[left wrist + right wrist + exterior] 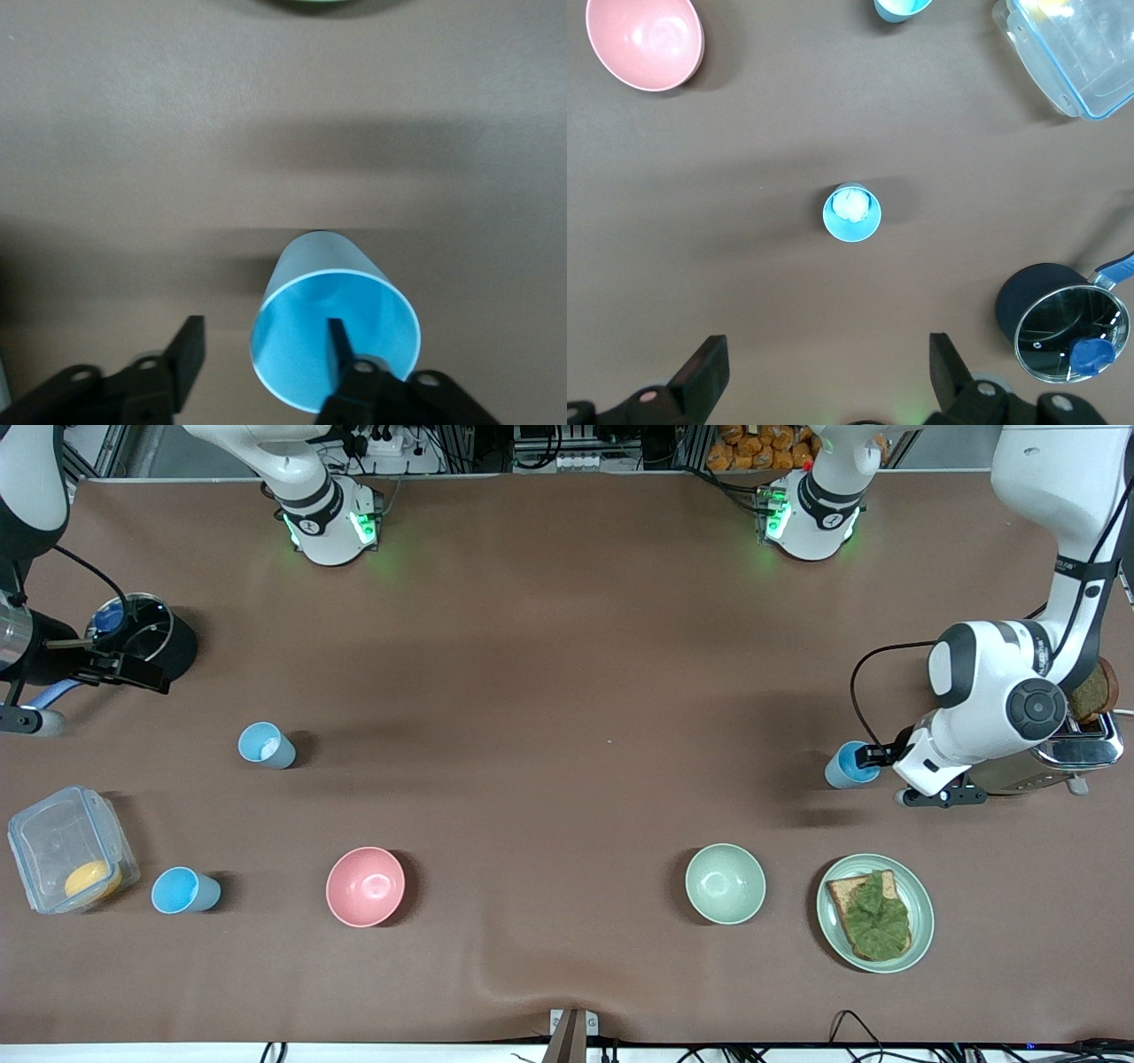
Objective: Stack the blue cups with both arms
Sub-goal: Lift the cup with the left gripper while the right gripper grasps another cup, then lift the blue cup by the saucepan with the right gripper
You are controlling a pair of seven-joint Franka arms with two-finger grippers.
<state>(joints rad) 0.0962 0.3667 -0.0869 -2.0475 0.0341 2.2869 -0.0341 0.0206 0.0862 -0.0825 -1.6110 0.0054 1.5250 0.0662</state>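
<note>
Next, my right gripper grabs the cup with the white thing inside by its rim [850, 240], to stack the blue cups.
Three blue cups stand on the brown table. One cup [849, 766] [335, 332] is beside the toaster at the left arm's end. My left gripper [873, 757] [262, 328] is down at its rim, open. One finger [337, 341] reaches inside the cup. The other finger [188, 354] stays outside, clear of the wall. A second cup [266, 745] [851, 213] with something white inside stands toward the right arm's end. A third cup [184, 891] [902, 7] lies nearer the front camera. My right gripper [133, 673] [828, 350] hangs open and empty, high over the table by the black pot.
A black pot [146, 638] [1063, 323] with a glass lid sits under the right arm. There is a clear plastic box [66, 850], a pink bowl [365, 886], a pale green bowl [725, 883], and a plate [921, 921] with toast and lettuce. A toaster [1063, 753] stands under the left arm.
</note>
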